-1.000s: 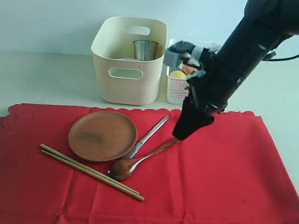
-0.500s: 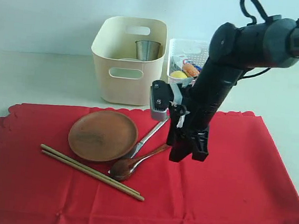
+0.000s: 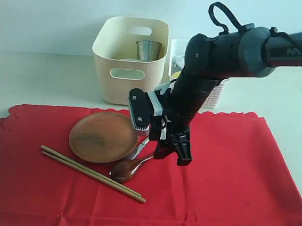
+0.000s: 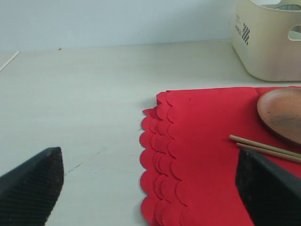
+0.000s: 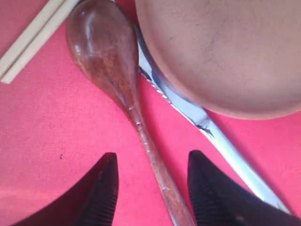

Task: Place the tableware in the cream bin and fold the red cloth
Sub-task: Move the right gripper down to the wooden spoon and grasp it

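Note:
My right gripper grabs the dark wooden spoon by its slender handle next, to put the tableware in the cream bin.
The red cloth lies spread flat on the table. On it are the brown plate, the chopsticks, the dark wooden spoon and the slim metal utensil. My right gripper is low over the spoon's handle. In the right wrist view it is open, with the handle between the fingers and the metal utensil just outside one. The steel cup stands in the cream bin. My left gripper is open above the cloth's scalloped edge.
The white perforated basket with food stands to the right of the cream bin, mostly hidden behind my right arm. Bare table lies to the left of the cloth. The plate's rim overlaps the metal utensil.
My right arm has swung left and down across the cloth. Its gripper has turned and now straddles the spoon's handle. The tableware has not moved.

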You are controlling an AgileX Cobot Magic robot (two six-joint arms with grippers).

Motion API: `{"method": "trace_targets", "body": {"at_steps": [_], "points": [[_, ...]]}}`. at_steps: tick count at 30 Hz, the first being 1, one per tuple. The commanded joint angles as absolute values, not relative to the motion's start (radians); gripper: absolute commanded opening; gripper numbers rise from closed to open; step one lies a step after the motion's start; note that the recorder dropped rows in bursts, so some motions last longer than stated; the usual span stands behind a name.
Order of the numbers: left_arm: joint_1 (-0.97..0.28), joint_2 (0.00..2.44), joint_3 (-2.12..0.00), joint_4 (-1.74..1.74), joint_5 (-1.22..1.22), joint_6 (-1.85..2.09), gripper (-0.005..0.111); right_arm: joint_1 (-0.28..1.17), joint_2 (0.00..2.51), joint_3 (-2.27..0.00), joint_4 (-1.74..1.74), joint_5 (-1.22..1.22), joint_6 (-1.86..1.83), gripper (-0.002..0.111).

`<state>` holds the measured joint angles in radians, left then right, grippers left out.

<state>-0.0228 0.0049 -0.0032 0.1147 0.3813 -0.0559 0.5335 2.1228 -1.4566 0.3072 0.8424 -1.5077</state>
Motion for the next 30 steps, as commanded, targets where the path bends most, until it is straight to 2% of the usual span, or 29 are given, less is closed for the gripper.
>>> {"method": "trace_targets", "body": {"at_steps": [1, 11, 14, 17, 18, 30], "points": [[-0.020, 0.000, 0.000, 0.117, 0.365, -0.055, 0.094, 0.536, 2.162, -1.471, 0.308, 0.825, -1.517, 0.046], [-0.020, 0.000, 0.000, 0.117, 0.365, -0.055, 0.094, 0.536, 2.258, -1.566, 0.320, 0.868, -1.486, 0.044], [-0.020, 0.000, 0.000, 0.117, 0.365, -0.055, 0.094, 0.536, 2.263, -1.572, 0.306, 0.873, -1.465, 0.028], [-0.020, 0.000, 0.000, 0.117, 0.365, -0.055, 0.094, 0.536, 2.261, -1.574, 0.286, 0.893, -1.463, 0.002], [-0.020, 0.000, 0.000, 0.117, 0.365, -0.055, 0.094, 0.536, 2.259, -1.574, 0.284, 0.902, -1.461, 0.000], [-0.020, 0.000, 0.000, 0.117, 0.365, -0.055, 0.094, 0.536, 2.170, -1.574, 0.270, 1.016, -1.433, 0.000]]}}
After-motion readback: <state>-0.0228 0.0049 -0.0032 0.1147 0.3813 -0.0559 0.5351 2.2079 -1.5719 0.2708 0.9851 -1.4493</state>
